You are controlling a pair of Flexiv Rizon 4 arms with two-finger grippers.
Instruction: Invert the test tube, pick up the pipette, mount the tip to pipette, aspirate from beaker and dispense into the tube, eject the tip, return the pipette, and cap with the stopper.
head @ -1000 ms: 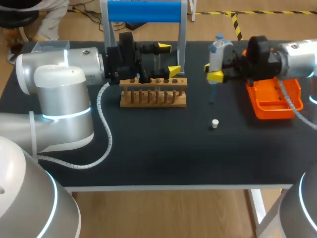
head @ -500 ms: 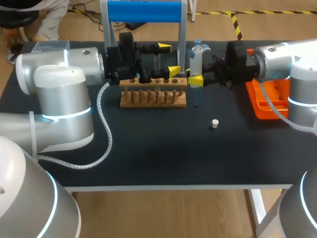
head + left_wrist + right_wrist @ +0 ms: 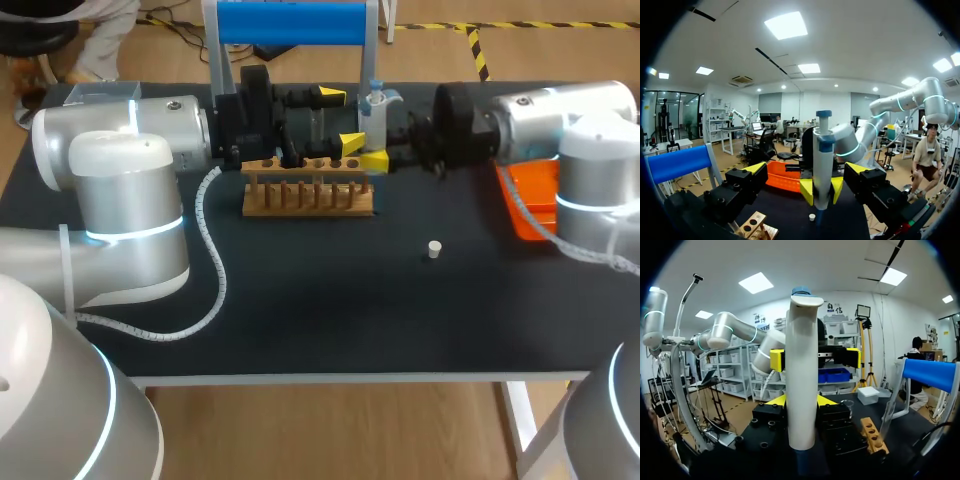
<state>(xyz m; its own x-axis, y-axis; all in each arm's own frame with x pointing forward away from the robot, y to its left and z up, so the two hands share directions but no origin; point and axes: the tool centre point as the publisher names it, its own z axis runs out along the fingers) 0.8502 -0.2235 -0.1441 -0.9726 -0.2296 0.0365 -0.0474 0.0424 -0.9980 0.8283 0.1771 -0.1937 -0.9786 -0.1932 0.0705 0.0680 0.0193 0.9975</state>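
Next, my left gripper grabs the pipette by its upper body below the blue collar [image 3: 375, 117]. My right gripper's yellow fingers cover the lower body of the pipette.
My right gripper [image 3: 376, 142] is shut on the white pipette with a blue top [image 3: 375, 105] and holds it upright just beyond the right end of the wooden tube rack [image 3: 310, 190]. In the right wrist view the pipette [image 3: 801, 375] fills the gap between my yellow tips [image 3: 800, 402]. My left gripper [image 3: 340, 118] hangs open above the rack's back; the pipette [image 3: 822, 160] stands ahead of its spread fingers [image 3: 805, 170]. A pale upright shape [image 3: 316, 125] by the left fingers may be the test tube. The white stopper [image 3: 434, 249] lies on the mat.
An orange tray [image 3: 535, 200] sits at the right, partly under my right arm. A stand with a blue bar [image 3: 292, 22] rises behind the rack. A clear box [image 3: 100, 92] is at the back left, and a small beaker [image 3: 847, 407] stands near the rack.
My right arm has carried the pipette leftward from near the orange tray to the rack's right end, next to the left gripper. The left arm has stayed still.
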